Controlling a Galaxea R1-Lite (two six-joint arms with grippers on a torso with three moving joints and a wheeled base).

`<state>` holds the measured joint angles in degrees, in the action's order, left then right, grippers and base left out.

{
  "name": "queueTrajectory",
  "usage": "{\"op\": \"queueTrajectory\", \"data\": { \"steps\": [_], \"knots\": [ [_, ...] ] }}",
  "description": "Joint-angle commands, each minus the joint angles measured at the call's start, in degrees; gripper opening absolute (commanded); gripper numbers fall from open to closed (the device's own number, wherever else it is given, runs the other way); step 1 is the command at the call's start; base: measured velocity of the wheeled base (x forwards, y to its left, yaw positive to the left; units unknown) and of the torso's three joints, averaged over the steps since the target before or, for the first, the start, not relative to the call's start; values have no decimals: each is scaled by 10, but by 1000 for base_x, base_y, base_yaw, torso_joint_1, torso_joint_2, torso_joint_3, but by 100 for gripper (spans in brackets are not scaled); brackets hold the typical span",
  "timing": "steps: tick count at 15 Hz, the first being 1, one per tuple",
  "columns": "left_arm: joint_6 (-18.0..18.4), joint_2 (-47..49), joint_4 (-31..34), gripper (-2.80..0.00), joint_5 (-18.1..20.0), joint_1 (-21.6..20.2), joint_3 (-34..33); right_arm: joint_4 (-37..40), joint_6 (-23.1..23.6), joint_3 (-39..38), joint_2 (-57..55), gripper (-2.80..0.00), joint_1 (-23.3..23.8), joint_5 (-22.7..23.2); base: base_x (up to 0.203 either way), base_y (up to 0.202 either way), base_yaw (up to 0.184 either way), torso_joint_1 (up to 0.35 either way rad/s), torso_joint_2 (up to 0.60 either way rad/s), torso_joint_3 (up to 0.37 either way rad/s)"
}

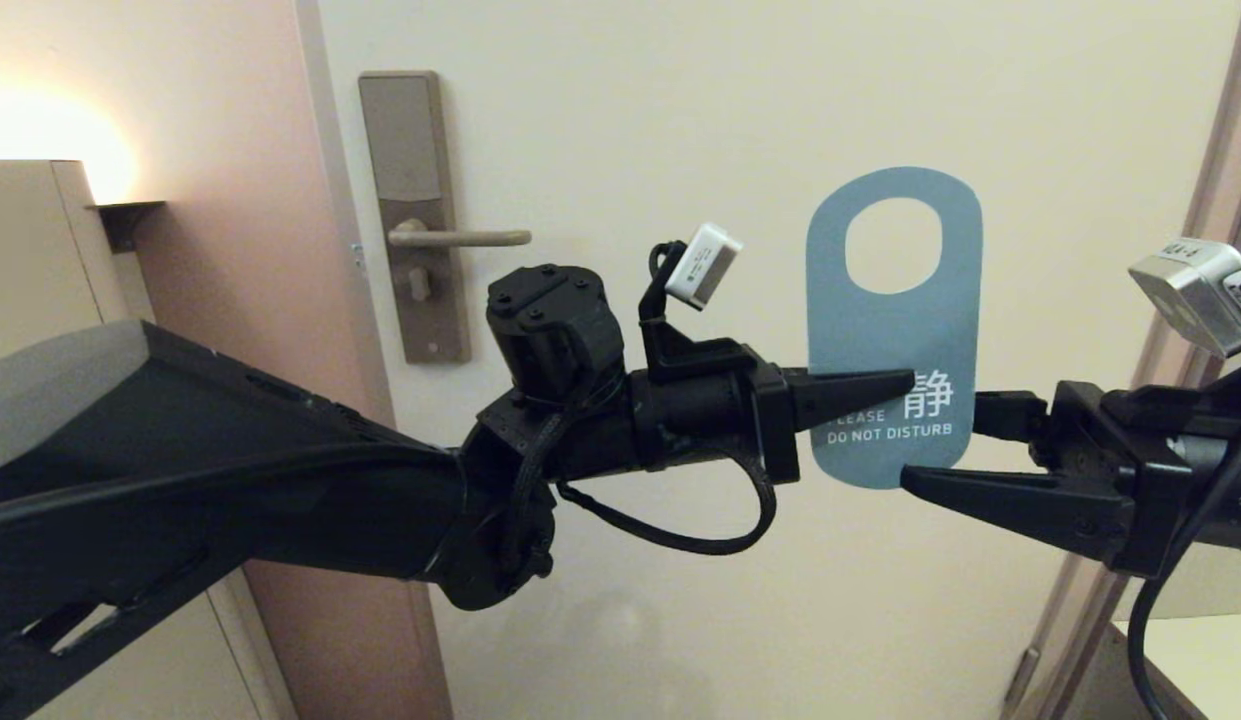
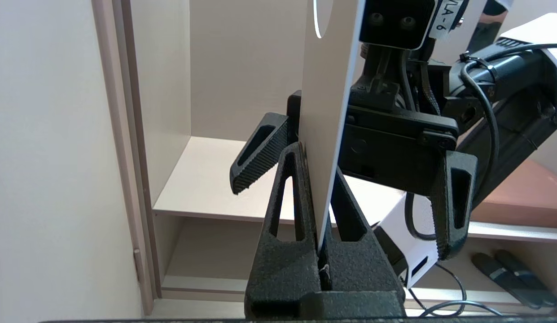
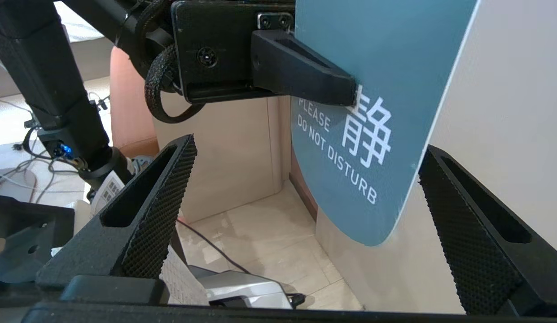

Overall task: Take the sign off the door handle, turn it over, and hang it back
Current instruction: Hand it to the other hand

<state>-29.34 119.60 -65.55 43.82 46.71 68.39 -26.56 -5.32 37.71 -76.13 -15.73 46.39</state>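
Observation:
My right gripper should pinch the sign by its free bottom corner [image 1: 943,456] next. My left gripper's fingers already cover one side of the sign [image 1: 895,330].
The sign [image 1: 895,330] is off the door handle [image 1: 460,238] and held upright in front of the door, blue face with white lettering toward me. My left gripper [image 1: 880,385] is shut on its lower left part; in the left wrist view the sign [image 2: 325,134] stands edge-on between the closed fingers of that gripper [image 2: 316,179]. My right gripper [image 1: 955,450] comes in from the right, open, its fingers straddling the sign's lower right corner. In the right wrist view the sign [image 3: 377,112] hangs between the wide fingers of the right gripper [image 3: 305,150], nearer one finger [image 3: 467,224], with a gap to both.
The handle sits on a tall bronze-grey lock plate [image 1: 412,210] near the door's left edge [image 1: 325,200]. A pale cabinet [image 1: 40,260] stands at far left. A shelf unit [image 2: 206,179] and a floor cable [image 3: 215,246] lie below.

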Motion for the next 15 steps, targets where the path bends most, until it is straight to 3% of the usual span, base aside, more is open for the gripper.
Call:
{"op": "queueTrajectory", "data": {
  "steps": [1, 8, 15],
  "knots": [
    [-2, -1, -4, -280, 1, 1, 0, -2, 0, 1, 0, 0, 0, 3, 0, 0, 0, 0, 0, 0],
    [-1, -6, -4, -280, -26, 9, -3, -2, 1, 2, 3, 0, -11, 2, 0, 0, 0, 0, 0, 0],
    [-1, -5, -4, -280, -28, 9, -4, -2, 1, 0, 0, 0, -12, 1, 0, 0, 0, 4, -1, 0]
  ]
}}
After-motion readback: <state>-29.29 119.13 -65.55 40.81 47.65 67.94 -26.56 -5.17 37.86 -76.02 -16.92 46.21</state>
